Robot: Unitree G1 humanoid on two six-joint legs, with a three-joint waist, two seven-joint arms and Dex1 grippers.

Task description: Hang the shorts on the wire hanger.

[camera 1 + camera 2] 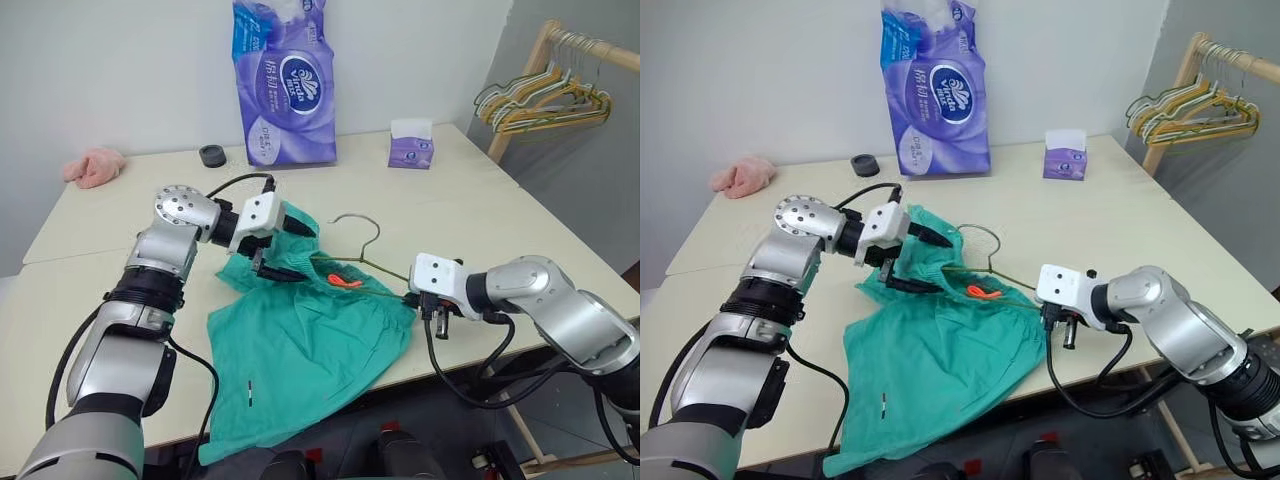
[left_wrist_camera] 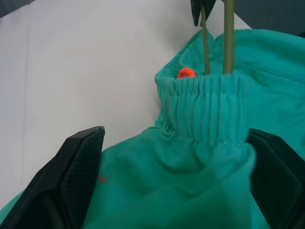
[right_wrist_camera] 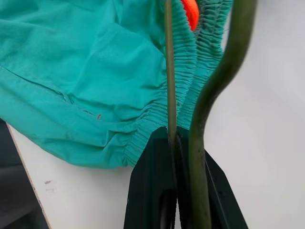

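Observation:
I will next use my left gripper to grab that bunched waistband end (image 2: pixel 205 143) and so hang the shorts, because the teal shorts bunch up into a raised fold (image 2: pixel 190 167) beside the gathered waistband.
The teal shorts (image 1: pixel 300 350) lie at the table's front edge, one leg hanging over it, with an orange tag (image 1: pixel 345 281) at the gathered waistband (image 2: pixel 209 107). The thin wire hanger (image 1: pixel 365 235) is held above the table in my right gripper with its hook upward, and its lower wires (image 2: pixel 228 38) run into the waistband opening. My left gripper (image 1: pixel 283 250) stands open, its fingers (image 2: pixel 71 181) either side of the bunched fabric at the waistband's left end. My right gripper (image 1: pixel 412 297) is shut on the hanger wire (image 3: pixel 167 71) at the shorts' right end, just beside the waistband.
A tall purple tissue pack (image 1: pixel 283 80), a small tissue box (image 1: pixel 411 145) and a black round object (image 1: pixel 212 156) stand at the table's back. A pink cloth (image 1: pixel 95 166) lies back left. A wooden rack with several hangers (image 1: pixel 545 100) stands to the right.

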